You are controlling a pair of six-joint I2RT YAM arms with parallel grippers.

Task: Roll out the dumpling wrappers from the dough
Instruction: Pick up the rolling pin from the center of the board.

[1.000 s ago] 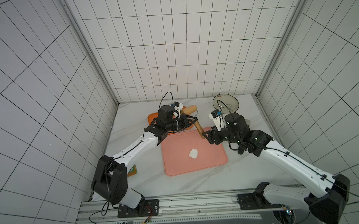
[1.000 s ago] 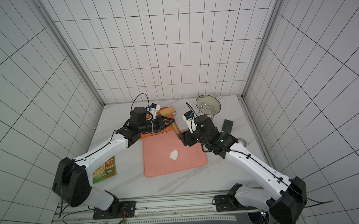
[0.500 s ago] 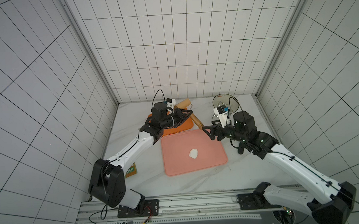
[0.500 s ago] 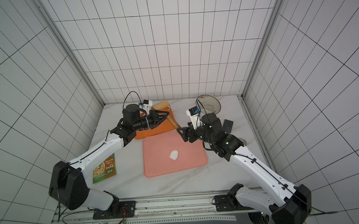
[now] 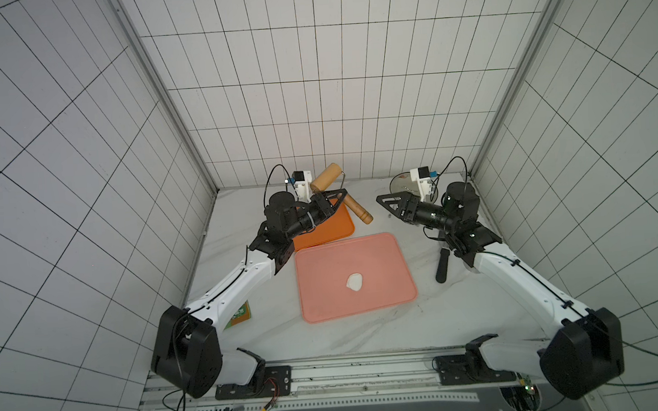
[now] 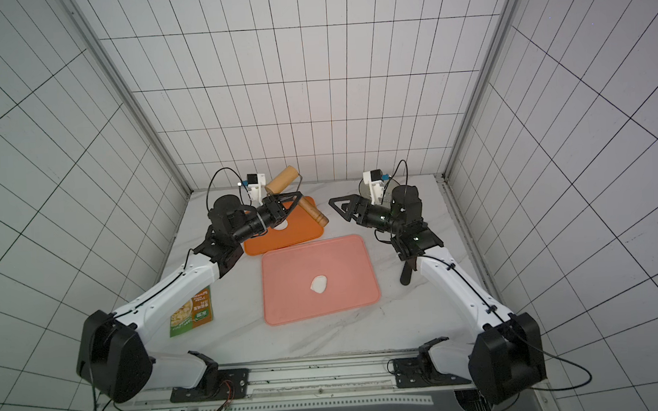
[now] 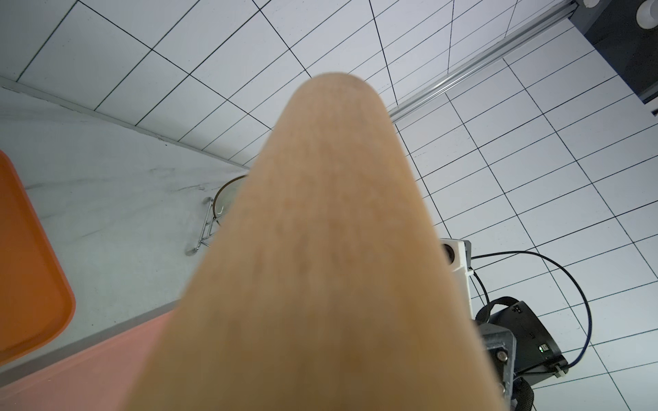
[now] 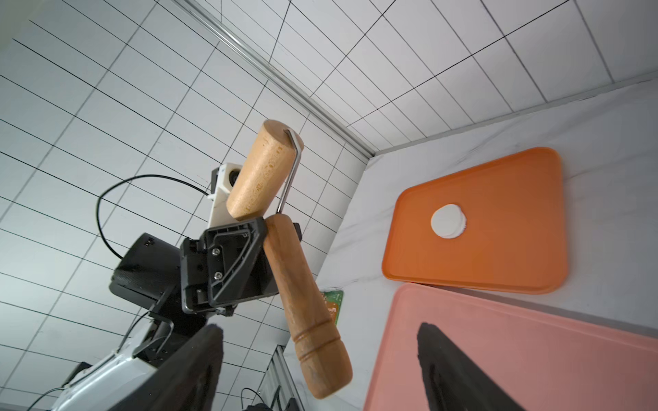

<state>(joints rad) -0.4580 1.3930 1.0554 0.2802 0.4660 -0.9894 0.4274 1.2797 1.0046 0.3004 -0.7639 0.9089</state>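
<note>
My right gripper must next grab the wooden roller (image 5: 355, 210) by its handle's loose end to roll out the dough.
The dough (image 5: 355, 282) (image 6: 319, 284) is a small white lump on the pink mat (image 5: 325, 293). A round white dumpling wrapper (image 8: 448, 221) lies on the orange tray (image 8: 498, 249) behind the mat. My left gripper (image 5: 337, 200) (image 6: 292, 199) is shut on the handle of a wooden roller (image 5: 355, 210) (image 8: 299, 284), held in the air over the tray; the roller (image 7: 320, 249) fills the left wrist view and hides the jaws. My right gripper (image 5: 383, 202) (image 8: 319, 327) is open and empty, just right of the handle's free end and apart from it.
A glass lid on a wire stand (image 5: 402, 180) (image 7: 220, 199) sits at the back right behind the right arm. A black-handled tool (image 5: 441, 264) lies right of the mat. A green packet (image 6: 191, 312) lies at the front left. Tiled walls close three sides.
My right gripper let go of the roller's handle end, opened wider and drew back to the right. The left gripper lifted the roller back over the orange tray.
</note>
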